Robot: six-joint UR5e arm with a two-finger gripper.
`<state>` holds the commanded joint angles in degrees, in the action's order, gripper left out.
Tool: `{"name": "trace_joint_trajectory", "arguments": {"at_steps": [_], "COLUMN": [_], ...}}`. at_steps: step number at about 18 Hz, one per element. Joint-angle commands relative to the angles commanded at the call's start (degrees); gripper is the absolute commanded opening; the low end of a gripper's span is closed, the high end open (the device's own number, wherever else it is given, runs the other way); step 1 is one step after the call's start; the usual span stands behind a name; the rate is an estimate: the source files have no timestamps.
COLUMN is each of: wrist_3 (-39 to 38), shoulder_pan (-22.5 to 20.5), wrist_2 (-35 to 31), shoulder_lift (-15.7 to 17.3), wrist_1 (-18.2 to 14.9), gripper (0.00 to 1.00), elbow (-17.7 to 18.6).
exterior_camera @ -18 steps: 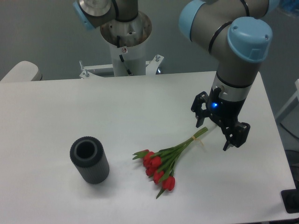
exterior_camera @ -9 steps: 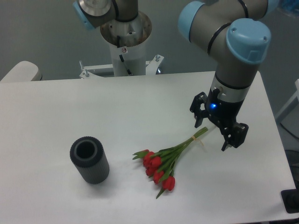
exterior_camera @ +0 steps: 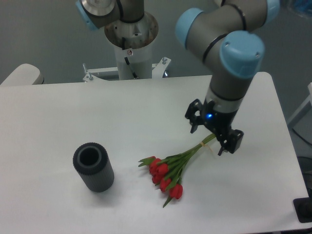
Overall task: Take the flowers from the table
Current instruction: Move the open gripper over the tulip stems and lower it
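Observation:
My gripper is going to grab the green stems of the flowers (exterior_camera: 171, 167) next, to lift them off the table with their red buds free.
The flowers (exterior_camera: 171, 167), a small bunch of red tulip buds with green leaves and thin tied stems, lie on the white table (exterior_camera: 63, 117) right of centre, buds toward the front, stem ends pointing up-right. My gripper (exterior_camera: 209, 140) is open and empty, hanging high above the stem ends, its two dark fingers either side of them in the top view, one at the upper left (exterior_camera: 193, 126) and one at the lower right (exterior_camera: 224, 148). The fingers do not touch the table.
A dark grey ribbed cylinder vase (exterior_camera: 93, 167) stands on the table at the front left, its open mouth facing up. The robot's base column (exterior_camera: 131, 44) stands behind the far table edge. The table's right edge is near the gripper.
The gripper has moved left and slightly down, from beside the stem ends to over them. The flowers and the vase have not moved.

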<state>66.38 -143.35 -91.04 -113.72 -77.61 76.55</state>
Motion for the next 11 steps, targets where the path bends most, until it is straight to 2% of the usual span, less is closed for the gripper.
{"name": "trace_joint_trajectory", "arguments": {"at_steps": [2,6,11], "wrist_3": [-4.14,-8.8,-7.33], "shoulder_pan": [0.79,1.67,1.33], "wrist_2": [-0.63,-0.54,-0.19], "shoulder_lift": [-0.44,-2.11,-3.08], "wrist_1": [1.4,8.07,9.31], "gripper": [1.0,1.0,1.0], "elbow": [2.19,6.24,8.18]}}
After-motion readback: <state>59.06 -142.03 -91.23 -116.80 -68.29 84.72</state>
